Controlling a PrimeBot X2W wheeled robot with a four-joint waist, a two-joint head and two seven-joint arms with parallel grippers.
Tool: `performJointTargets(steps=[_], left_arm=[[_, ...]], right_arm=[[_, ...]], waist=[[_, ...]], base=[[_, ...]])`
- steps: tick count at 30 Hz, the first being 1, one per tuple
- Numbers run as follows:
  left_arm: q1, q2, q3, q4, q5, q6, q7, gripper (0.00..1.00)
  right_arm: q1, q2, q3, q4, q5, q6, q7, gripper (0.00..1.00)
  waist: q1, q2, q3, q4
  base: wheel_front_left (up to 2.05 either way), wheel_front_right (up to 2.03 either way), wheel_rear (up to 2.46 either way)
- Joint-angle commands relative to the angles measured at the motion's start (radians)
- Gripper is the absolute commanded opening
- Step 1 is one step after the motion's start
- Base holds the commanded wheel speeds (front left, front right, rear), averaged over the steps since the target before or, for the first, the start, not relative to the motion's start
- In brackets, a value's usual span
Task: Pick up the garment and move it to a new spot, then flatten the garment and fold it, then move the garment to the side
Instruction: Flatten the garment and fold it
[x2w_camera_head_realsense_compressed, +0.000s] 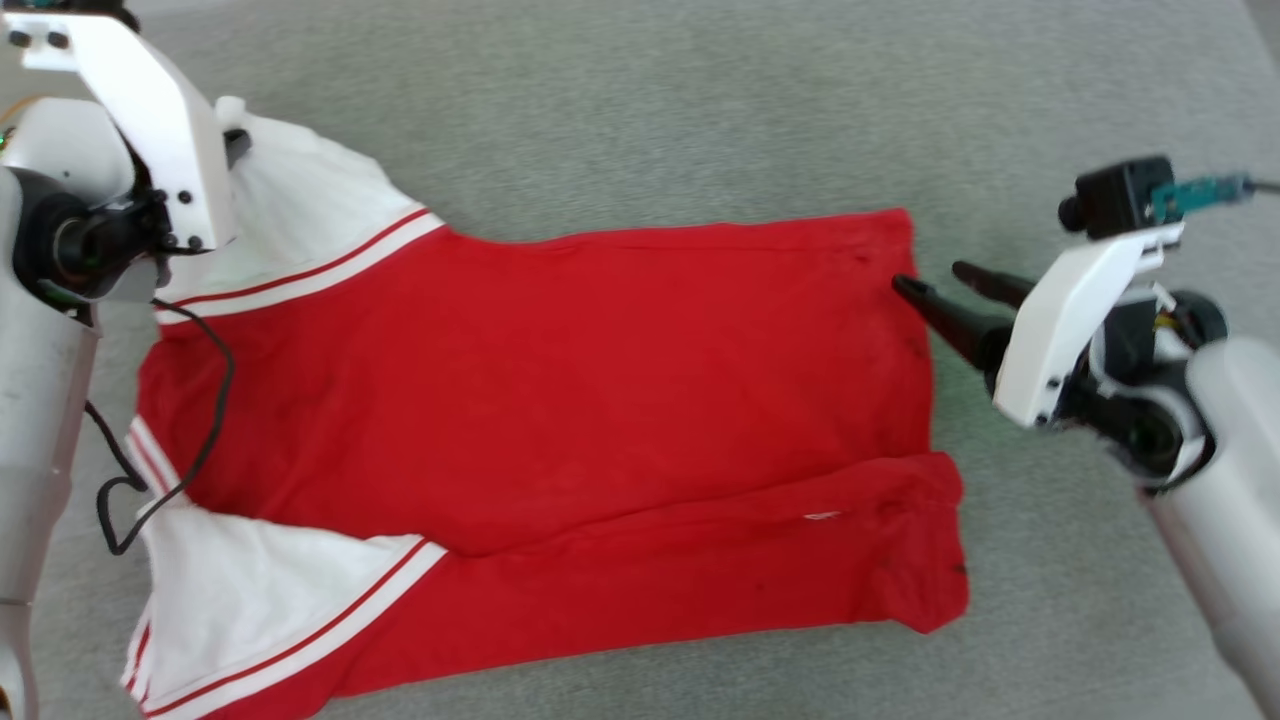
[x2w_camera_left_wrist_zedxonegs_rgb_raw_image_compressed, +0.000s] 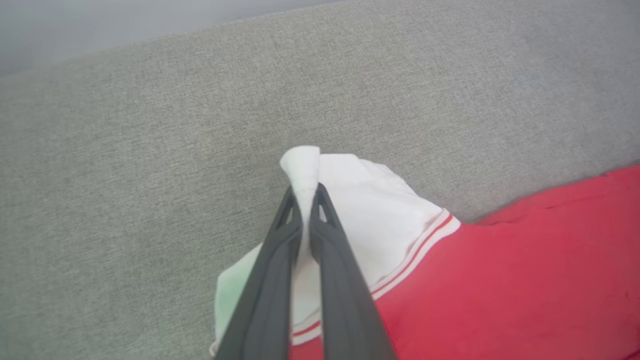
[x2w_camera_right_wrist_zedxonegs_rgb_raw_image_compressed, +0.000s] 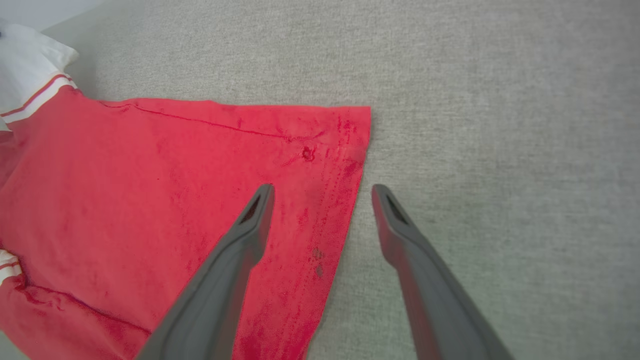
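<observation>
The long side of the red T-shirt is unfolded. My right gripper should next grab the T-shirt by its flat hem corner (x2w_camera_head_realsense_compressed: 891, 230) (x2w_camera_right_wrist_zedxonegs_rgb_raw_image_compressed: 357, 123) to fold that side over.
The garment (x2w_camera_head_realsense_compressed: 560, 380) is a bright red T-shirt with white, red-striped sleeves, spread sideways on a grey fabric surface, its near long edge folded over. My left gripper (x2w_camera_left_wrist_zedxonegs_rgb_raw_image_compressed: 305, 192) is shut on the tip of the far white sleeve (x2w_camera_left_wrist_zedxonegs_rgb_raw_image_compressed: 370, 210), which bunches up between the fingers. In the head view that sleeve (x2w_camera_head_realsense_compressed: 300, 215) lifts toward the left arm at the upper left. My right gripper (x2w_camera_head_realsense_compressed: 935, 280) stands open at the shirt's hem, right side. In the right wrist view its open fingers (x2w_camera_right_wrist_zedxonegs_rgb_raw_image_compressed: 322, 187) straddle the hem edge of the garment (x2w_camera_right_wrist_zedxonegs_rgb_raw_image_compressed: 175, 175), one finger over red cloth, one over grey.
The grey fabric surface (x2w_camera_head_realsense_compressed: 700, 100) stretches all around the shirt. A black cable (x2w_camera_head_realsense_compressed: 200, 420) from the left arm loops over the shirt's left part. The second white sleeve (x2w_camera_head_realsense_compressed: 250, 600) lies at the near left.
</observation>
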Motion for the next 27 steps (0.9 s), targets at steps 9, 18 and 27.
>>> performJointTargets(steps=[9, 18, 27], left_arm=[[-0.037, -0.025, -0.026, -0.035, 0.01, -0.015, -0.019, 0.0], [-0.047, -0.029, -0.04, -0.043, 0.018, -0.017, -0.025, 0.0], [-0.017, -0.028, -0.035, -0.034, 0.002, -0.019, -0.054, 0.0]], right_arm=[[-0.185, -0.018, 0.046, 0.17, 0.06, 0.0, 0.141, 1.0], [-0.239, 0.007, 0.152, 0.302, 0.106, 0.0, 0.265, 1.0], [-0.274, -0.027, 0.22, 0.269, 0.155, 0.0, 0.229, 0.0]], waist=[[0.0, 0.0, 0.054, 0.078], [0.0, 0.0, 0.091, 0.097], [0.0, 0.0, 0.079, 0.104]], base=[[0.0, 0.0, 0.0], [0.0, 0.0, 0.0], [0.0, 0.0, 0.0]])
